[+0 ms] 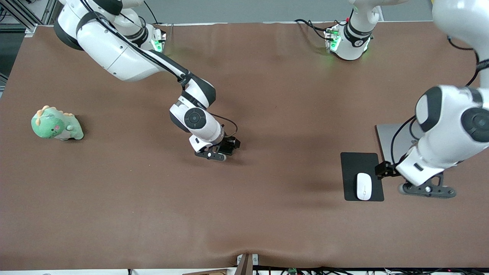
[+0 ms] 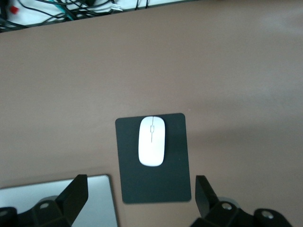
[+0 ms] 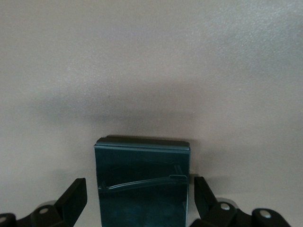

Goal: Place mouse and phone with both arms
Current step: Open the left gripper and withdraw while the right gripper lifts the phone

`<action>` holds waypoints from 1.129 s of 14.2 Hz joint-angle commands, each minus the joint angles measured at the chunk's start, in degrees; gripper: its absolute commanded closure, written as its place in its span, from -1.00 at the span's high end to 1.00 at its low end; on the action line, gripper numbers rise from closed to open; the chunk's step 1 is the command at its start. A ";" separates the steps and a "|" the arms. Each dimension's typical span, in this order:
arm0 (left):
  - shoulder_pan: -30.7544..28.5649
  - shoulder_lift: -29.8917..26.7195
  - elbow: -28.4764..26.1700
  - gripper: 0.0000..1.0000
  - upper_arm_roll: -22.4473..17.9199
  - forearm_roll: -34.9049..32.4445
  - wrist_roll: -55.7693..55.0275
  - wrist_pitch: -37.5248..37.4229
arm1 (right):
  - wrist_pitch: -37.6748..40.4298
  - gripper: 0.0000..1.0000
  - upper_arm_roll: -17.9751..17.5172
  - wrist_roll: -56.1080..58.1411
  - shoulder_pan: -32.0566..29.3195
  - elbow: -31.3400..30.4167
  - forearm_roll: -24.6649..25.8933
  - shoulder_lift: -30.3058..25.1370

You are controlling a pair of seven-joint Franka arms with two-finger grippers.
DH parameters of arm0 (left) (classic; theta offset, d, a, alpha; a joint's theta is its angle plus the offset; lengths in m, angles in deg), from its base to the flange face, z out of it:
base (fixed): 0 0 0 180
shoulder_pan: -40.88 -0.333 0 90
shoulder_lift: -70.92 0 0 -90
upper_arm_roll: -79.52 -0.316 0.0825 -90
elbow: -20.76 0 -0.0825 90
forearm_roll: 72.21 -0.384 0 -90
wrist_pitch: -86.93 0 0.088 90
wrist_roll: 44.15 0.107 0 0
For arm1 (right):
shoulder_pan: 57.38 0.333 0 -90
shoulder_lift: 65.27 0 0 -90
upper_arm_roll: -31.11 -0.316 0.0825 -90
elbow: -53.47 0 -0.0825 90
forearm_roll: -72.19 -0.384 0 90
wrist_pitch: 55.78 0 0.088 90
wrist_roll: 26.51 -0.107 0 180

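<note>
The side edges of the phone are between my fingers in the right wrist view. My right gripper should close now. Closing now would hold the phone.
The white mouse (image 1: 363,186) lies on a matte black mat (image 1: 355,164) toward the left arm's end of the table. It also shows in the left wrist view (image 2: 151,141), on the mat (image 2: 156,184). My left gripper (image 1: 428,190) (image 2: 140,198) is open and empty, beside the mat. My right gripper (image 1: 214,156) (image 3: 140,198) is low over the middle of the table. It is open, with the glossy black phone (image 3: 142,175) between its fingers and a gap on each side. The front view hides the phone under the gripper.
A flat grey slab (image 1: 389,137) (image 2: 57,198) lies beside the mat, partly under the left arm. A green dinosaur toy (image 1: 56,124) sits toward the right arm's end of the table. Cables run along the table's edge (image 2: 57,12).
</note>
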 commanded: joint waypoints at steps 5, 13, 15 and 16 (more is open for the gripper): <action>3.18 -12.76 -3.13 1.00 -5.27 7.58 1.64 -14.47 | 2.95 -0.74 -0.96 -1.74 -0.85 0.89 4.75 1.01; 4.60 -23.41 -7.27 1.00 -10.30 10.66 7.80 -25.83 | 32.81 -1.00 -8.78 6.03 -7.44 12.30 -1.47 -0.91; 4.68 -24.38 -7.18 1.00 -9.95 10.57 6.84 -26.62 | 41.95 -1.00 -7.74 17.63 -9.90 13.54 -8.14 -5.12; 4.77 -24.47 -7.26 1.00 -9.77 10.57 6.66 -26.89 | 44.51 -1.00 -4.95 21.34 -10.26 13.98 -12.09 -7.93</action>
